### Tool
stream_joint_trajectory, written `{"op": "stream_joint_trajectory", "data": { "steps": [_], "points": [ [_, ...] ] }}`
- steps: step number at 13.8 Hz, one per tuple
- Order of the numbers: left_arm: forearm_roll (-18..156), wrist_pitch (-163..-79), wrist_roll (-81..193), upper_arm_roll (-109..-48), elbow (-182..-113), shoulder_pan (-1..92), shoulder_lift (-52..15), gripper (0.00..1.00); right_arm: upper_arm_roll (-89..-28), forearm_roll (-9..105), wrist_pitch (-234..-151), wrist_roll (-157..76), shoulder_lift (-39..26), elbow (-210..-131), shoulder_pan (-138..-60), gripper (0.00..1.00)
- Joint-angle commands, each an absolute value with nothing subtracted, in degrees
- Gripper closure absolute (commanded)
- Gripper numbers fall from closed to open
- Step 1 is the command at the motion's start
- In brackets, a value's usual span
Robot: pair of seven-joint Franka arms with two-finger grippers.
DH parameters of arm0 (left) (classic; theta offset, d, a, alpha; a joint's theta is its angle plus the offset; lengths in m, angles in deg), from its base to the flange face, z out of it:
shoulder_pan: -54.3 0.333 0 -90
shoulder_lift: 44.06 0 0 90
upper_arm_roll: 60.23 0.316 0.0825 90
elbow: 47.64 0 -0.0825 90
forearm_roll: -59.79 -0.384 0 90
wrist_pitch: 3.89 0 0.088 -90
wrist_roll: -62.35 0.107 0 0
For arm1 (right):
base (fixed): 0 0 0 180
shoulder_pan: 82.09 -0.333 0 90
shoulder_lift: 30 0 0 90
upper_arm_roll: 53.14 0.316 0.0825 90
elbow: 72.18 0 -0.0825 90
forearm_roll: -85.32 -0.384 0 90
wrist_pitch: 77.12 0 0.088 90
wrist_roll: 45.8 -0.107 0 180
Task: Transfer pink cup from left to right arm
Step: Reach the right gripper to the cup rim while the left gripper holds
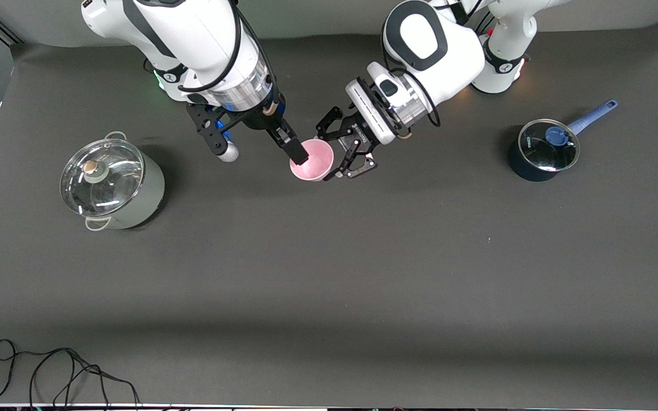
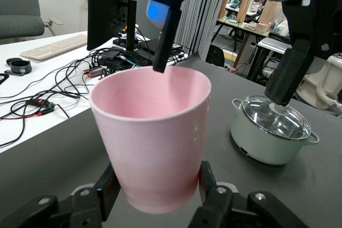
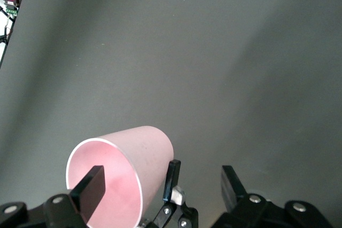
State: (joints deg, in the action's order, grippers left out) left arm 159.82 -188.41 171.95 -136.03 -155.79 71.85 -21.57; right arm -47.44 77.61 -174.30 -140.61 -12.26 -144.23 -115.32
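Observation:
The robot's left fingers already clamp the lower side of the pink cup, so the right gripper next needs to grab the cup by its free rim [image 1: 293,169] [image 3: 137,186].
The pink cup [image 1: 313,160] [image 2: 152,132] [image 3: 144,148] hangs tilted above the middle of the table. My left gripper [image 1: 334,157] [image 2: 157,185] is shut on it, its skeletal fingers clamped on the cup's lower wall. One of those fingers [image 3: 172,177] shows beside the cup in the right wrist view. My right gripper [image 1: 261,153] [image 2: 219,84] [image 3: 161,185] is open at the cup's mouth. One of its black block fingers [image 1: 295,151] [image 3: 93,185] reaches inside the rim. The other stands outside the cup, apart from its wall.
A pale green pot with a glass lid [image 1: 112,185] [image 2: 272,137] stands toward the right arm's end. A dark blue saucepan with a lid and blue handle [image 1: 543,149] stands toward the left arm's end. A black cable [image 1: 66,371] lies at the edge nearest the front camera.

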Motion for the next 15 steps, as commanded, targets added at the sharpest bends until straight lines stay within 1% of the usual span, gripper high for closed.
{"op": "stream_joint_trajectory", "data": {
  "steps": [1, 5, 6, 7, 8, 9, 10, 15],
  "points": [
    [160.9, -189.1, 171.4, -135.8, -155.2, 71.4, -22.4, 0.62, -47.4, 78.4, -173.1, -139.7, -10.8, -142.1, -115.6, 0.04],
    [160.9, -189.1, 171.4, -135.7, -155.2, 71.3, -22.4, 0.62, -47.4, 78.5, -173.3, -139.8, -9.2, -140.9, -115.8, 0.04],
    [160.9, -189.1, 171.4, -135.8, -155.3, 71.3, -22.4, 0.62, -47.4, 78.4, -173.4, -139.8, -9.1, -140.7, -115.8, 0.07],
    [160.9, -189.1, 171.4, -135.7, -155.2, 71.3, -22.4, 0.62, -47.4, 78.4, -173.4, -139.7, -9.1, -140.6, -115.8, 0.16],
    [160.9, -189.1, 171.4, -135.7, -155.2, 71.4, -22.4, 0.62, -47.4, 78.4, -173.5, -139.7, -9.1, -140.6, -115.8, 0.34],
    [160.9, -189.1, 171.4, -135.7, -155.3, 71.4, -22.4, 0.61, -47.4, 78.4, -173.5, -139.7, -9.1, -140.5, -115.8, 0.71],
    [160.9, -189.1, 171.4, -135.7, -155.3, 71.3, -22.4, 0.61, -47.4, 78.4, -173.5, -139.8, -9.1, -140.5, -115.8, 1.0],
    [160.9, -189.1, 171.4, -135.7, -155.3, 71.4, -22.4, 0.61, -47.4, 78.4, -173.8, -139.7, -9.2, -140.4, -115.8, 1.0]
  ]
}}
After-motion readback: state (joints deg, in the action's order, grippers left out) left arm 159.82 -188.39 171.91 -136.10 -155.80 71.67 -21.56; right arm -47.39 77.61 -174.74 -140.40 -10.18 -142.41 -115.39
